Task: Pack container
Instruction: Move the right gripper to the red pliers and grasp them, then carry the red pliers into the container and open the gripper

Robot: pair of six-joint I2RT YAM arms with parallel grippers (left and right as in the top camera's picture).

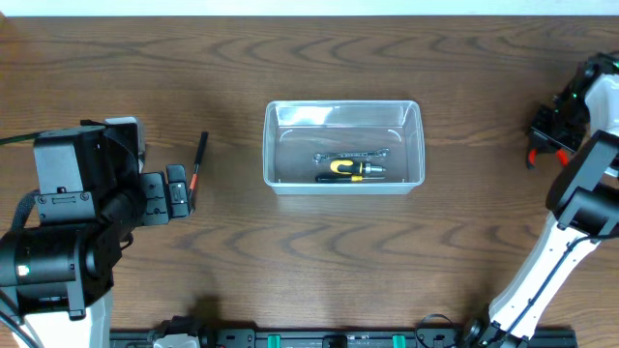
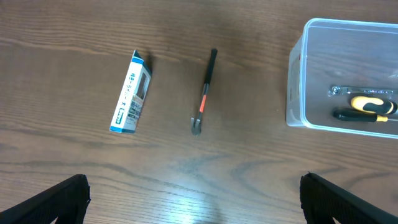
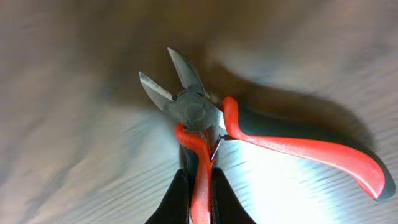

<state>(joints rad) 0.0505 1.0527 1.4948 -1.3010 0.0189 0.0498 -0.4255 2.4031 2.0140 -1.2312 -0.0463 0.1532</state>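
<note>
The robot's right gripper is holding one red handle of the side cutters. The side cutters would come up if it lifted now, with the other handle splayed out.
The clear plastic container (image 1: pixel 274 145) stands at the table's centre, and its corner shows in the left wrist view (image 2: pixel 297 74). Inside lie a silver wrench (image 1: pixel 350 155) and a yellow-and-black screwdriver (image 1: pixel 350 170). At the far right my right gripper (image 3: pixel 200 198) is shut on one red handle of the side cutters (image 3: pixel 193 112), whose other handle splays to the right. From overhead the cutters (image 1: pixel 533 156) show only as a bit of red under that gripper (image 1: pixel 545 145). My left gripper (image 2: pixel 199 202) is open over bare wood, left of the container.
A thin black-and-red pick tool (image 2: pixel 204 93) lies on the wood between my left gripper (image 1: pixel 184 190) and the container. In the left wrist view a small blue-and-white box (image 2: pixel 132 92) lies left of the pick tool (image 1: pixel 198 159). A black rail runs along the table's front edge.
</note>
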